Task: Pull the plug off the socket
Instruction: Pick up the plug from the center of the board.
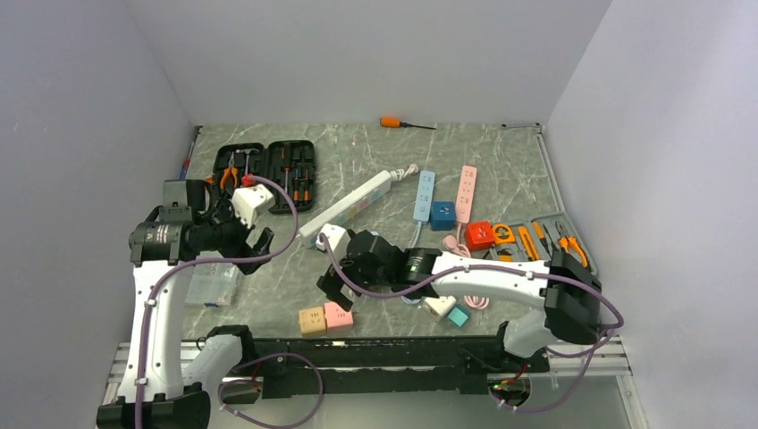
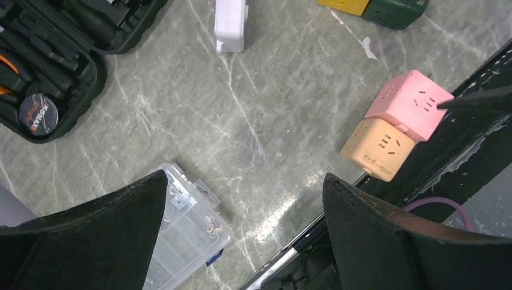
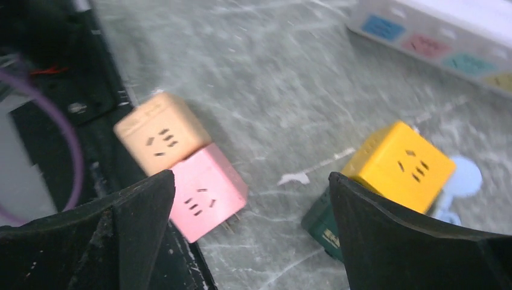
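Note:
The robot's right gripper should next grab the pink cube (image 2: 410, 104) across opposite sides. The orange cube (image 2: 377, 148) then stays free for pulling the plug off.
A pink cube (image 3: 205, 190) lies beside an orange cube (image 3: 160, 130) at the table's near edge, touching it. Bare metal prongs stick out of the pink cube's far side. Whether the two are joined I cannot tell. A yellow cube (image 3: 398, 163) sits against a dark green cube (image 3: 320, 223) to the right. My right gripper (image 3: 250, 176) hangs open above the gap between the pairs, holding nothing. From above, the pink cube (image 1: 338, 316) sits just below the right gripper (image 1: 332, 288). The left gripper (image 1: 259, 248) is open and raised at the left; its view shows the pink cube (image 2: 410, 103) and the orange cube (image 2: 377, 148).
A clear plastic parts box (image 1: 210, 281) lies under the left arm. An open black tool case (image 1: 268, 174) is at the back left. A white power strip (image 1: 349, 207), a blue strip (image 1: 425, 195), a pink strip (image 1: 466, 192) and a grey tool tray (image 1: 536, 237) fill the middle and right.

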Tool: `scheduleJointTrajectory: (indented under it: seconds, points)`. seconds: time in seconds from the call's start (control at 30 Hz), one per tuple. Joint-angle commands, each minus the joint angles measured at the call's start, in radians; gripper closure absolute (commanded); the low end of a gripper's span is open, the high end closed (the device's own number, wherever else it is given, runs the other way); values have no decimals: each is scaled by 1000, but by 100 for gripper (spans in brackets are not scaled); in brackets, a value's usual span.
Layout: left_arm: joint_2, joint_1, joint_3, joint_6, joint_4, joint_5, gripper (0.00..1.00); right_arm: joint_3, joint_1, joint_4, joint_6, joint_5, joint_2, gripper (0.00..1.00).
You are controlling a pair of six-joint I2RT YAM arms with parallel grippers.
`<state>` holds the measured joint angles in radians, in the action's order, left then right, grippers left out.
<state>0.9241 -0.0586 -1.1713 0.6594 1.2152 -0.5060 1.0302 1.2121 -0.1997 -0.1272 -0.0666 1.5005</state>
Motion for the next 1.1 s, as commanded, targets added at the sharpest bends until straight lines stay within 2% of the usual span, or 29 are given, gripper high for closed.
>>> scheduleJointTrajectory:
  seconds: [0.0, 0.17, 0.37, 0.73, 1.07]
  points:
    - [-18, -11, -50, 37, 42, -92, 1, -77, 3, 92, 221, 308, -20, 0]
    - [-15, -16, -72, 42, 58, -86, 1, -136, 3, 133, 316, 413, 21, 0]
    - [-2, -17, -95, 45, 67, -87, 1, -138, 10, 182, 395, 342, 54, 0]
    - [-13, -19, -69, 44, 39, -59, 1, -117, 34, 241, 440, 317, 159, 0]
    - [-22, -19, -68, 50, 44, -73, 1, -166, 91, 357, 406, 236, 211, 4]
